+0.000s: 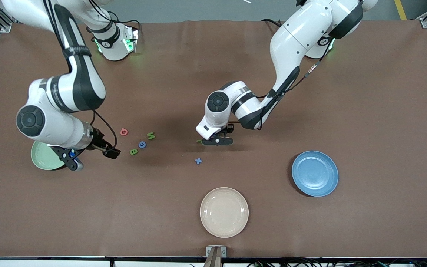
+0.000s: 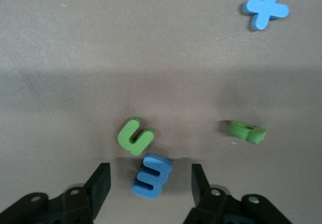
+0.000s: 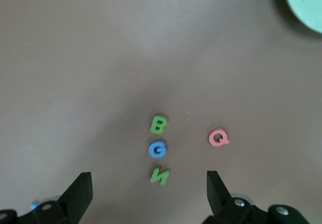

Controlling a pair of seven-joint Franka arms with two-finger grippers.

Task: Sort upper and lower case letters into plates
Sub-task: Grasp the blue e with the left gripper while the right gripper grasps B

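My right gripper will next grab the green B by its straight spine and rounded bumps, so that I can sort upper case into the pale green plate (image 1: 43, 157) (image 3: 308, 3).
My left gripper (image 1: 217, 142) is low over the middle of the table, open, its fingers (image 2: 100, 183) standing either side of a blue letter (image 2: 152, 176) without touching it. Beside that letter lie a green letter (image 2: 134, 136) and a second green letter (image 2: 246, 131). A blue x (image 1: 198, 161) lies nearer the front camera. My right gripper (image 1: 92, 157) hangs open and empty by the pale green plate (image 1: 43, 157). Near it lie a pink Q (image 1: 124, 131), a green N (image 1: 151, 135), a blue G (image 1: 142, 144) and a green B (image 1: 133, 151). The blue plate (image 1: 315, 173) sits toward the left arm's end.
A cream-beige plate (image 1: 224, 211) sits near the table's front edge, nearer the front camera than the blue x. Brown cloth covers the whole table (image 1: 365, 111). The right arm's wrist (image 1: 50, 122) hangs over the green plate's edge.
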